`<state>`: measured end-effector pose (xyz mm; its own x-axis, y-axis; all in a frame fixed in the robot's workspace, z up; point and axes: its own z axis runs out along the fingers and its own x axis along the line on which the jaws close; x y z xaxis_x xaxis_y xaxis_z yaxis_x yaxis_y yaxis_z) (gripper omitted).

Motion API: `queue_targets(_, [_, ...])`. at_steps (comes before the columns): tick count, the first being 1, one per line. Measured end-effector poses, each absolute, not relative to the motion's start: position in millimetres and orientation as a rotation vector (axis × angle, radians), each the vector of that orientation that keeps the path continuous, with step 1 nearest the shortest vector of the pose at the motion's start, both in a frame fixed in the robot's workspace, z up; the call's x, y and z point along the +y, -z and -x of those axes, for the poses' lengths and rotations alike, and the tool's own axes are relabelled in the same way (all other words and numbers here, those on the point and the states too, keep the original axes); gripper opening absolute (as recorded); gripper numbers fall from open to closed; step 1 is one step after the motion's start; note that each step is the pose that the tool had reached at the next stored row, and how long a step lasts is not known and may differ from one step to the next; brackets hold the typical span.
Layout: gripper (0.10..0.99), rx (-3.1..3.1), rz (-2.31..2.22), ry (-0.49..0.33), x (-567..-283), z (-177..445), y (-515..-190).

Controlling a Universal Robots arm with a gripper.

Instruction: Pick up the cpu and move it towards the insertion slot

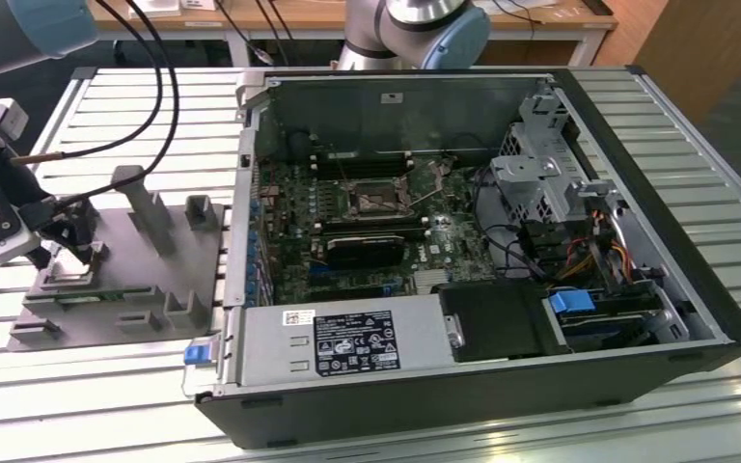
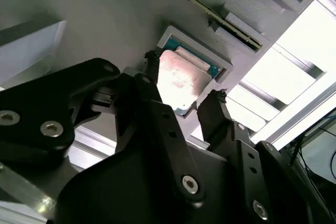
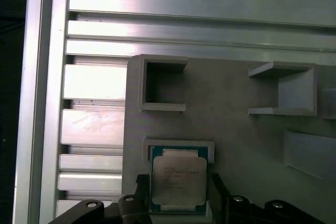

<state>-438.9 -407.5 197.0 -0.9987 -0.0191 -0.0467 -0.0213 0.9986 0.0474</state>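
Next, to pick up the cpu [image 3: 178, 181], my gripper grabs its side edges between the grey brackets that hug its two ends.
The cpu [image 3: 178, 181], a flat square chip with a silvery top and green rim, lies in a shallow square recess of the grey fixture plate [image 3: 236, 135]. In the second wrist view the cpu [image 2: 181, 77] sits between my two black fingertips [image 2: 152, 59], one on either side and close to its edges. My gripper [image 1: 68, 243] is open and hangs low over the plate at the exterior view's left. The insertion slot [image 1: 373, 198], a shiny metal frame with a dark centre, lies on the motherboard inside the open computer case, far off to the exterior view's right.
The fixture plate [image 1: 126, 280] carries several upright grey blocks [image 1: 151, 217] beside my gripper. The case's metal wall [image 1: 244, 193] stands between plate and motherboard. A black heatsink block [image 1: 360, 253] lies just in front of the slot. Cables hang above the arm.
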Motion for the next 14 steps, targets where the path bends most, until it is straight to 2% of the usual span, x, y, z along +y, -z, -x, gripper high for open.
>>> queue_targets(1, [0.580,3.094,0.031,-0.074,-407.5,438.9,-196.9])
queue_targets(2, [0.580,3.094,0.031,-0.074,-407.5,438.9,-196.9])
queue_targets(3, [0.647,3.094,0.031,-0.074,-407.5,438.9,-196.8])
queue_targets(14, [0.647,3.094,0.008,-0.078,-406.7,438.9,-188.1])
